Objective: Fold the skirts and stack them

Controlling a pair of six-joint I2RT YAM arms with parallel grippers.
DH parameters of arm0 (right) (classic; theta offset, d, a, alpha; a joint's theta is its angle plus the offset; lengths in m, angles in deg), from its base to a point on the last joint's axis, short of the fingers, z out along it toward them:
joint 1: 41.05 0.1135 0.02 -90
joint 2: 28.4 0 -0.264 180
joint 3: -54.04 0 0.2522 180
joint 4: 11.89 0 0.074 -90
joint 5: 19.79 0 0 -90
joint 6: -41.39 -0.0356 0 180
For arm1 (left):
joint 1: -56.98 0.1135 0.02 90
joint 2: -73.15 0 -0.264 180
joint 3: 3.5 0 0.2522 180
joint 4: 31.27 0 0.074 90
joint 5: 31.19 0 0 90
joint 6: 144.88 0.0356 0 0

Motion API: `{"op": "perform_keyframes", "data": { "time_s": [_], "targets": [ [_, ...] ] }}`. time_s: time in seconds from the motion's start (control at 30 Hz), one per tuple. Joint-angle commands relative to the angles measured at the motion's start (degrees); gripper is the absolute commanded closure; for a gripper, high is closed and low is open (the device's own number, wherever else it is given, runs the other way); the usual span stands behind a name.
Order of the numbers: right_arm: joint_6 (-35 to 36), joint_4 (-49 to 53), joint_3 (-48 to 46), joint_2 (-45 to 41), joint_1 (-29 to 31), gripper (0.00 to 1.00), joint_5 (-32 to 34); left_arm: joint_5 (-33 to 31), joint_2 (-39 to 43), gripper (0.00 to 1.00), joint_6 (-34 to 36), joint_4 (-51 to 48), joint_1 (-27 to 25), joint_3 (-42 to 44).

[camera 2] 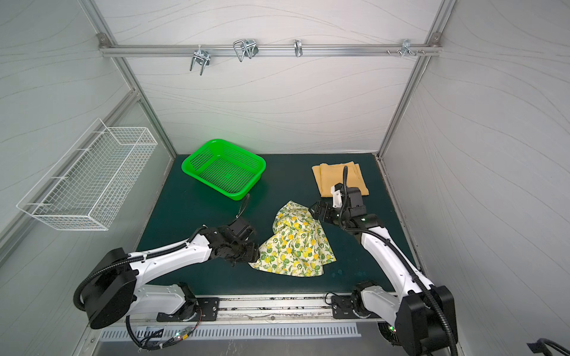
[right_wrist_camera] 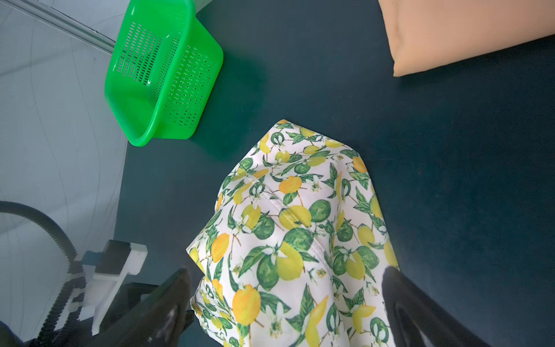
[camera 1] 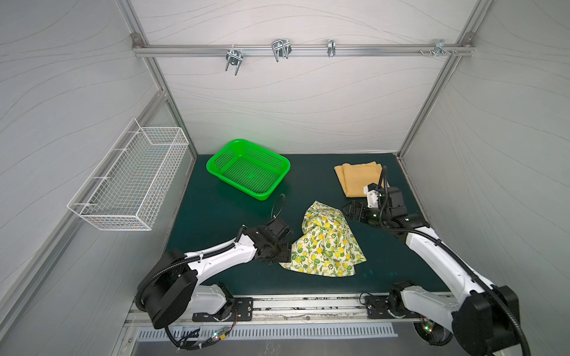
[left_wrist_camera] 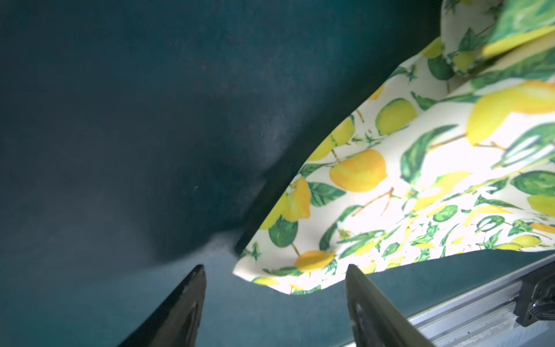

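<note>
The crumpled cloth must be spread and folded over. My left gripper next grabs the lemon-print skirt [camera 1: 324, 243] by its pointed near corner.
The lemon-print skirt [camera 1: 324, 243] [camera 2: 293, 243] lies crumpled and humped up on the dark green mat, in the middle front. The mustard-orange skirt [camera 1: 359, 178] [camera 2: 334, 178] lies folded flat at the back right. My left gripper [camera 1: 285, 251] [left_wrist_camera: 274, 267] is low at the lemon skirt's left corner. It is open, and the corner [left_wrist_camera: 270, 276] lies between its fingertips. My right gripper [camera 1: 351, 209] [right_wrist_camera: 288, 270] hangs over the skirt's far right edge. Its jaws are wide open, with the printed cloth [right_wrist_camera: 294, 225] below and between them.
A green perforated basket [camera 1: 248, 168] [right_wrist_camera: 162, 75] stands at the back left of the mat. A white wire basket [camera 1: 132, 178] hangs on the left wall. Metal hooks [camera 1: 280, 49] hang from the rail on the back wall. The mat's front edge meets a metal rail [left_wrist_camera: 480, 306].
</note>
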Motion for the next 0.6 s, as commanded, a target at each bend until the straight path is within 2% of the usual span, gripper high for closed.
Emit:
{"op": "perform_keyframes", "data": {
  "time_s": [0.0,0.1,0.17,0.23,0.27,0.3,0.33,0.57],
  "targets": [
    [-0.5,-1.3,-0.7,0.9,0.7,0.01,-0.7,2.0,-1.8,0.28,-1.0,4.9,0.3,1.0],
    [-0.5,-1.4,-0.9,1.6,0.8,0.01,-1.0,2.8,-2.4,0.33,-1.3,6.0,0.3,1.6],
    [-0.8,-1.8,-1.2,2.2,1.0,0.01,-1.3,3.1,-2.4,0.44,-1.2,6.0,0.3,1.6],
    [-1.3,-2.4,-1.7,2.5,1.1,0.01,-1.8,3.2,-2.3,0.64,-1.0,5.6,0.6,1.5],
    [-1.5,-2.8,-2.0,2.7,1.3,0.01,-2.0,3.2,-2.3,0.82,-0.9,5.2,0.9,1.3],
    [-1.8,-3.1,-2.2,2.9,1.5,0.01,-2.1,3.1,-2.2,0.94,-0.8,4.5,1.3,1.1],
    [-2.0,-3.5,-2.7,2.9,1.7,0.01,-2.2,2.8,-2.0,1.00,-0.6,3.7,1.8,0.8],
    [-4.8,-7.5,-6.8,3.6,4.2,0.01,-2.3,2.5,2.2,1.00,3.7,-3.9,10.1,-3.4]
  ]
}}
